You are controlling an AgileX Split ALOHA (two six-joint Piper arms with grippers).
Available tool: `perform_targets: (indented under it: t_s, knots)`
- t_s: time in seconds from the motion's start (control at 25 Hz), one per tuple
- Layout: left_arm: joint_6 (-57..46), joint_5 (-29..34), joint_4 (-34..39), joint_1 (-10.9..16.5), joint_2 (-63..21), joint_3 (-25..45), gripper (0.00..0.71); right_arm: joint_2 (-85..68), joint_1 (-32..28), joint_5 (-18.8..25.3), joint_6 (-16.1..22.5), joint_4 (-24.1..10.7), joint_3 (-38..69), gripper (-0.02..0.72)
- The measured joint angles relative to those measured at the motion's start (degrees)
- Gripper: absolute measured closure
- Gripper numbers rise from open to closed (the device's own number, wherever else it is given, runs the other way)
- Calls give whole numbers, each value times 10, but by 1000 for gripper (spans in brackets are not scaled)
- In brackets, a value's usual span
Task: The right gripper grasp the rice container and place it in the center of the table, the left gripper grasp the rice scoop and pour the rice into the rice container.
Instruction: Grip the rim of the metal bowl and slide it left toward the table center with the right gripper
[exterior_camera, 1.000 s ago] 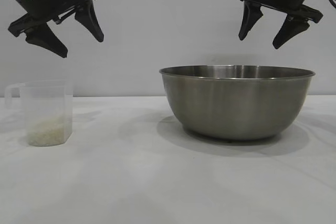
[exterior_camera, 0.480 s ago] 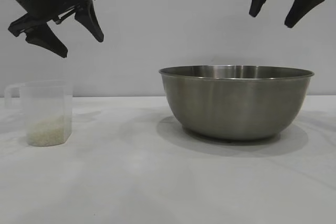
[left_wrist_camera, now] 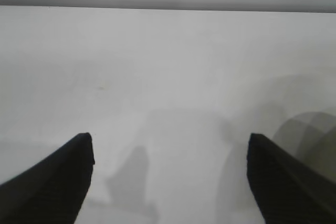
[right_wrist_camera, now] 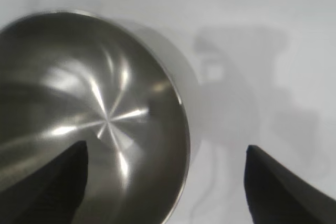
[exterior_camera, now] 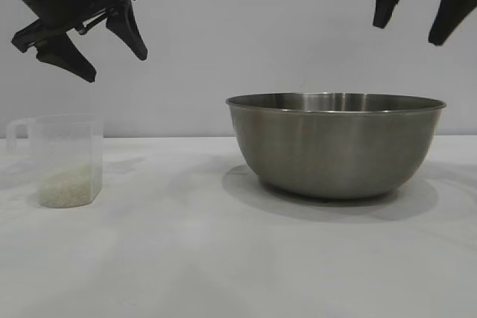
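I need to take hold of the steel bowl next with my right gripper by its thin rim (exterior_camera: pixel 425 104) (right_wrist_camera: pixel 183 111), since the bowl is far wider than the open fingers.
The rice container (exterior_camera: pixel 335 143), a large steel bowl, stands on the white table (exterior_camera: pixel 186 258) right of centre; its empty inside shows in the right wrist view (right_wrist_camera: pixel 94 119). My right gripper (exterior_camera: pixel 412 31) hangs open high above the bowl's right part, holding nothing; in its wrist view (right_wrist_camera: pixel 167 156) the bowl's rim lies between the jaws. The rice scoop (exterior_camera: pixel 65 159), a clear cup with a loop handle, stands at the left with rice (exterior_camera: pixel 68 186) in its bottom. My left gripper (exterior_camera: pixel 115 65) is open and empty, high above the scoop; its wrist view (left_wrist_camera: pixel 170 145) shows mostly bare table, with a bit of the bowl at the right edge.
A pale grey wall (exterior_camera: pixel 238 35) stands behind the table. Bare tabletop lies between the scoop and the bowl and along the front.
My right gripper has risen and moved to the right, away from the bowl. The left gripper, bowl and scoop have not moved.
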Motion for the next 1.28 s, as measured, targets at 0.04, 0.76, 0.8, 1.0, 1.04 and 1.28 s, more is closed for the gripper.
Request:
perform_targets:
  t_s: [0.04, 0.76, 0.8, 1.0, 1.04, 1.28]
  knots:
    - [0, 0, 0, 0, 0, 0, 179, 0, 0, 0, 1, 0, 12, 158]
    - [0, 9, -1, 0, 0, 0, 179, 110, 0, -29, -4, 40, 44, 477]
    - [0, 10, -1, 0, 0, 0, 179, 110, 0, -35, -5, 44, 44, 533]
    - [0, 11, -1, 0, 0, 0, 179, 110, 0, -44, -8, 47, 44, 703]
    - [0, 11, -1, 0, 0, 0, 179, 110, 0, -44, -8, 47, 44, 703]
    - [0, 11, -1, 0, 0, 0, 179, 111, 38, -22, -8, 48, 44, 703]
